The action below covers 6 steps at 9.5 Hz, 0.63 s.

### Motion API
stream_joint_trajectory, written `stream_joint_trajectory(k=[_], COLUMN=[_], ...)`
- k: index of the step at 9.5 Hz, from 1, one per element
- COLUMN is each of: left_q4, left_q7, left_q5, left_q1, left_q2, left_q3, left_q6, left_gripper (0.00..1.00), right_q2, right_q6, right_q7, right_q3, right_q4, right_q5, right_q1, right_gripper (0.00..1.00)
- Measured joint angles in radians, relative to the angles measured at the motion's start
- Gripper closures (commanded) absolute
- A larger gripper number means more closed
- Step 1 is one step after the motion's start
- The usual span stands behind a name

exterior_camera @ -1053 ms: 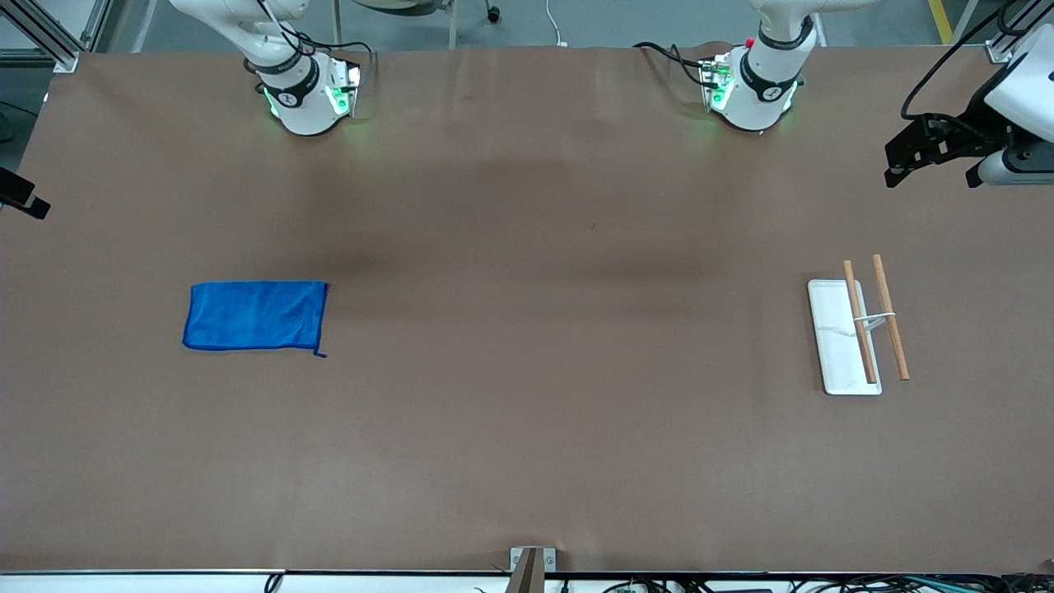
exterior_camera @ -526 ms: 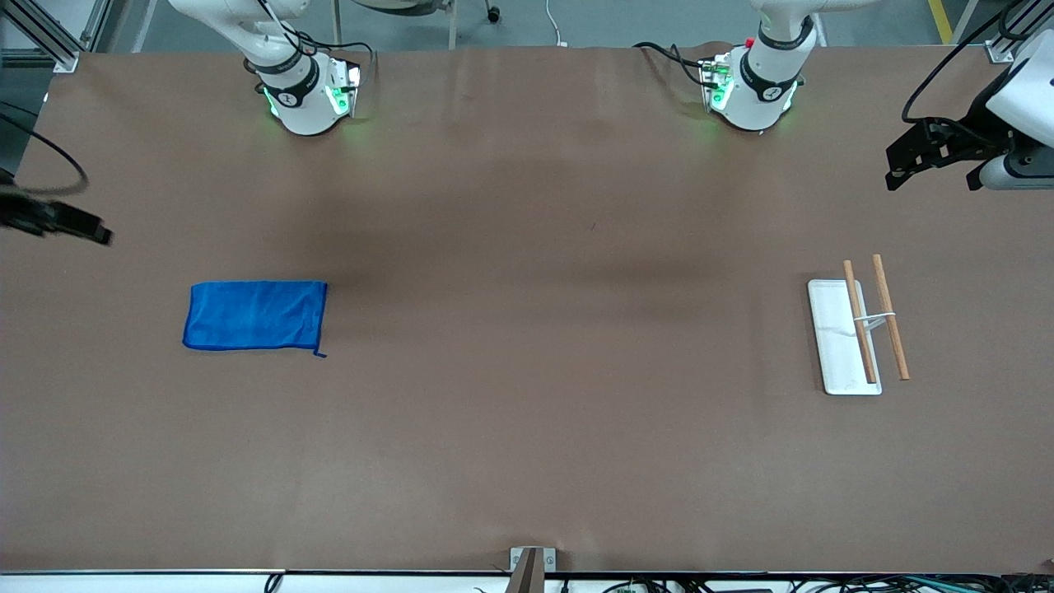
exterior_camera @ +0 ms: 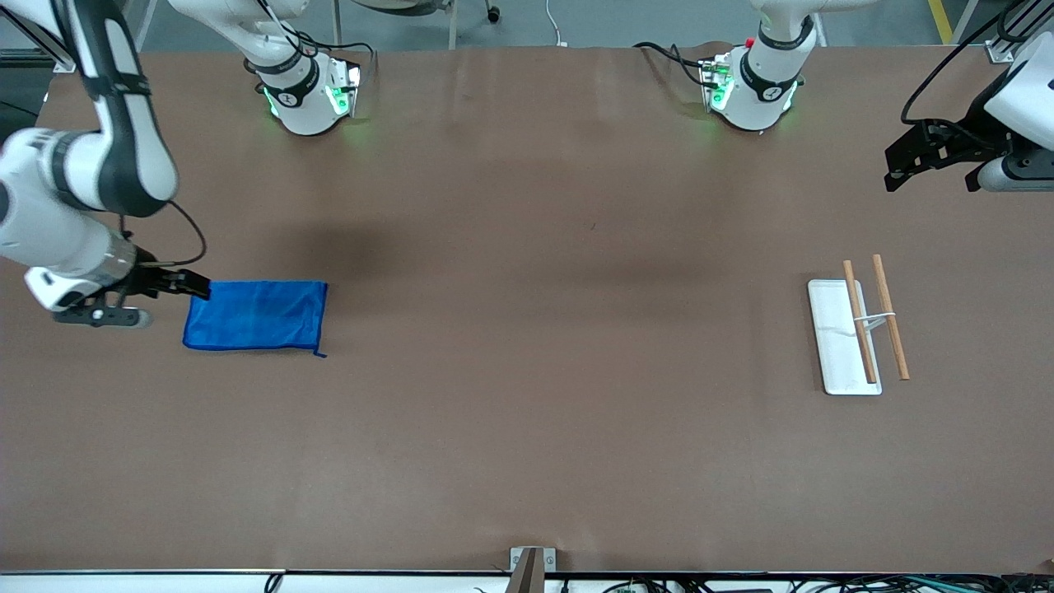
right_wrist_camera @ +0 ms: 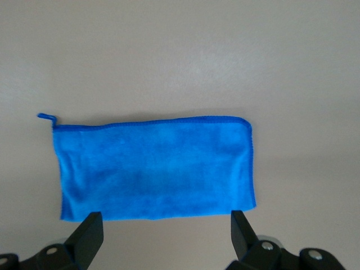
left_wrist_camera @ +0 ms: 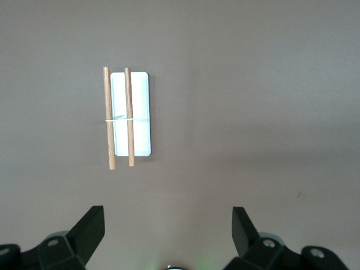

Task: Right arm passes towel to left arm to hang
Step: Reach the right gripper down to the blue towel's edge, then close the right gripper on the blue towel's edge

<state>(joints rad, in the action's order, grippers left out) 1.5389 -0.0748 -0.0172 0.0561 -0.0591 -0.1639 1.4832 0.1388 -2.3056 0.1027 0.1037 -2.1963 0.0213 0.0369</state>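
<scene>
My right gripper picks up the blue towel by its edge opposite the towel's small loop next, so that loop stays free for hanging.
The blue towel [exterior_camera: 255,316] lies flat on the brown table at the right arm's end, its small loop [exterior_camera: 319,354] at one corner. My right gripper [exterior_camera: 196,287] is open and empty, up over the table by the towel's long edge, not touching it. In the right wrist view the towel [right_wrist_camera: 154,169] lies just past the open right gripper [right_wrist_camera: 166,222], and its loop [right_wrist_camera: 45,117] shows. My left gripper [exterior_camera: 897,169] is open and empty, up over the left arm's end of the table, where that arm waits. In the left wrist view the open left gripper [left_wrist_camera: 167,216] has the white rack ahead of it.
A white rack base [exterior_camera: 836,338] with two wooden rods [exterior_camera: 860,321] stands at the left arm's end of the table; it also shows in the left wrist view [left_wrist_camera: 138,118]. A small bracket [exterior_camera: 531,562] sits at the table's near edge.
My right arm has swung in from the table's end and its gripper now is up by the towel's long edge. The towel, rack and left arm have not moved.
</scene>
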Motion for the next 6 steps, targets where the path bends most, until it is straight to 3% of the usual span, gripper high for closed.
stream_joint_trajectory(k=[3, 6], left_q4=[0.0, 0.0], left_q7=[0.0, 0.0], left_q5=[0.0, 0.0], left_q1=[0.0, 0.0], left_q2=[0.0, 0.001], left_q3=[0.0, 0.0], left_q6=[0.0, 0.0], left_gripper=[0.0, 0.0], right_q2=[0.109, 0.206], right_q6=[-0.267, -0.369], right_q7=[0.033, 0.035], right_q3=[0.003, 0.003], right_q4=[-0.116, -0.129], right_q5=[0.0, 0.0], right_q1=[0.011, 0.012], right_gripper=[0.0, 0.01])
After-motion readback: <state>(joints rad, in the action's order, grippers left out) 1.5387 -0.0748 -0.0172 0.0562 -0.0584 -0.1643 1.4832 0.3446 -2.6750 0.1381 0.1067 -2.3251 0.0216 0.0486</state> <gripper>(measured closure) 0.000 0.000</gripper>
